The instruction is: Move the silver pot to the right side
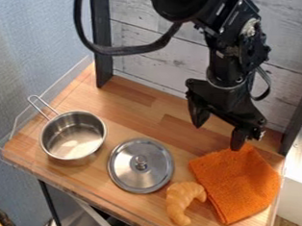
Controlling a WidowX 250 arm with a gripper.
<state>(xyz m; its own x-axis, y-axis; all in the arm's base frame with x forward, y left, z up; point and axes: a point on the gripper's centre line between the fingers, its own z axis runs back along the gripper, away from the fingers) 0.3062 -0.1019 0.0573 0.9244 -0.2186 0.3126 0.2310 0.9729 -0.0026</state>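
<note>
The rim of the silver pot (73, 135) is the part my gripper needs to grab next, so that it can move the pot across the wooden surface.
The gripper (218, 133) hangs open over the back right part of the wooden surface, its two fingers spread apart with nothing between them. One finger is above bare wood, the other just over the back corner of the orange cloth. The silver pot (73, 135) stands upright and uncovered at the left, its wire handle pointing to the back left. A wide gap lies between the gripper and the pot.
A silver lid (140, 165) with a knob lies right of the pot. A croissant (184, 201) is near the front edge, beside an orange cloth (237, 183) at the right. Dark posts (101, 39) flank the back, and a clear rim runs along the left and front.
</note>
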